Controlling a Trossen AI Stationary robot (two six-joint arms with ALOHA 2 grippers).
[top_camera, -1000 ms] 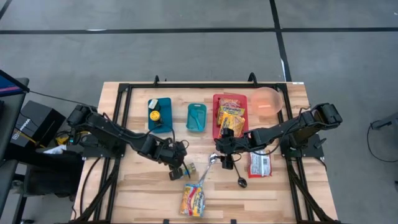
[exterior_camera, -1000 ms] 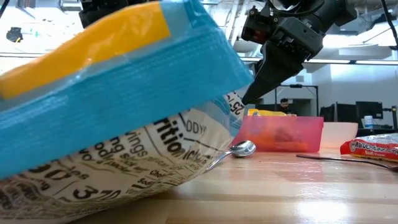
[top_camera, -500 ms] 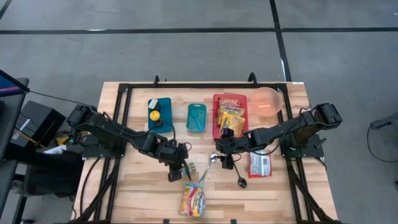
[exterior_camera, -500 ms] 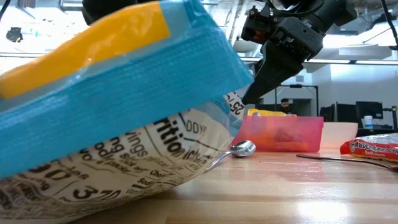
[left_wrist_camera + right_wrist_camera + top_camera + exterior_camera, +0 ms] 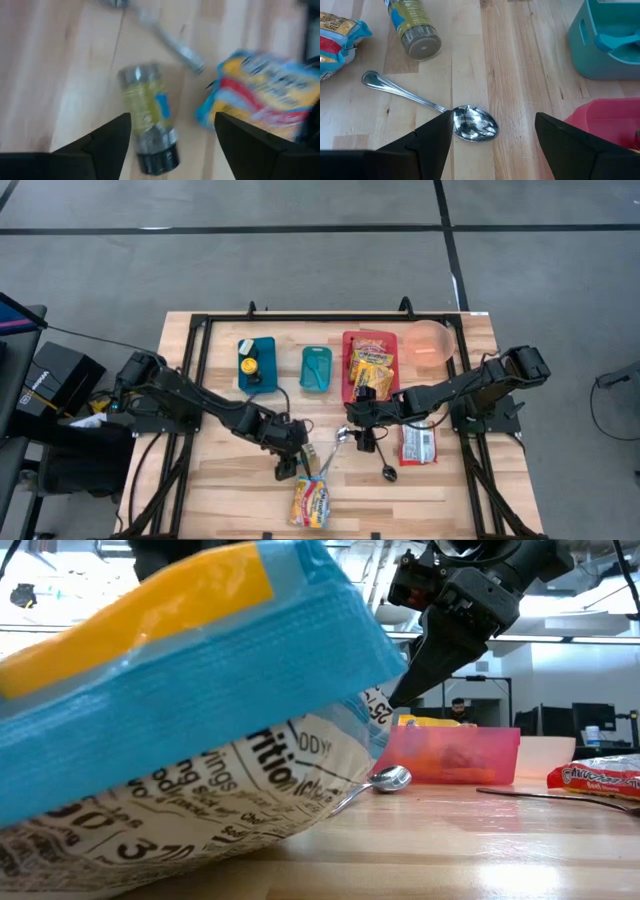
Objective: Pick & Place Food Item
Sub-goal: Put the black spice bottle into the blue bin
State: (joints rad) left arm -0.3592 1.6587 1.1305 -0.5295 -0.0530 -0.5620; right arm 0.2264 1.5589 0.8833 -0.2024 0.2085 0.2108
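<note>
The spice bottle needs to go in the blue tray, so my left gripper will next grab the bottle by its end with the cap (image 5: 156, 145).
A small clear spice bottle (image 5: 147, 120) with a black cap lies on its side on the wooden table (image 5: 230, 500), also seen in the right wrist view (image 5: 415, 30). My left gripper (image 5: 172, 117) (image 5: 288, 464) hovers over it, open, one finger on either side of the cap end, touching nothing. A yellow, red and blue snack bag (image 5: 312, 500) (image 5: 260, 95) lies flat near the front edge and fills the low view (image 5: 180, 710). My right gripper (image 5: 495, 150) (image 5: 365, 435) stands open above the bowl of a silver spoon (image 5: 470, 122).
At the back stand a blue tray (image 5: 257, 365) with a yellow item, a teal bin (image 5: 316, 368), a red bin (image 5: 370, 365) with snack bags and a pink bowl (image 5: 430, 343). A black spoon (image 5: 385, 470) and a red packet (image 5: 417, 443) lie right of centre.
My left gripper has opened above the spice bottle, which still lies on its side on the table. The left arm has shifted a little toward the table's near edge.
</note>
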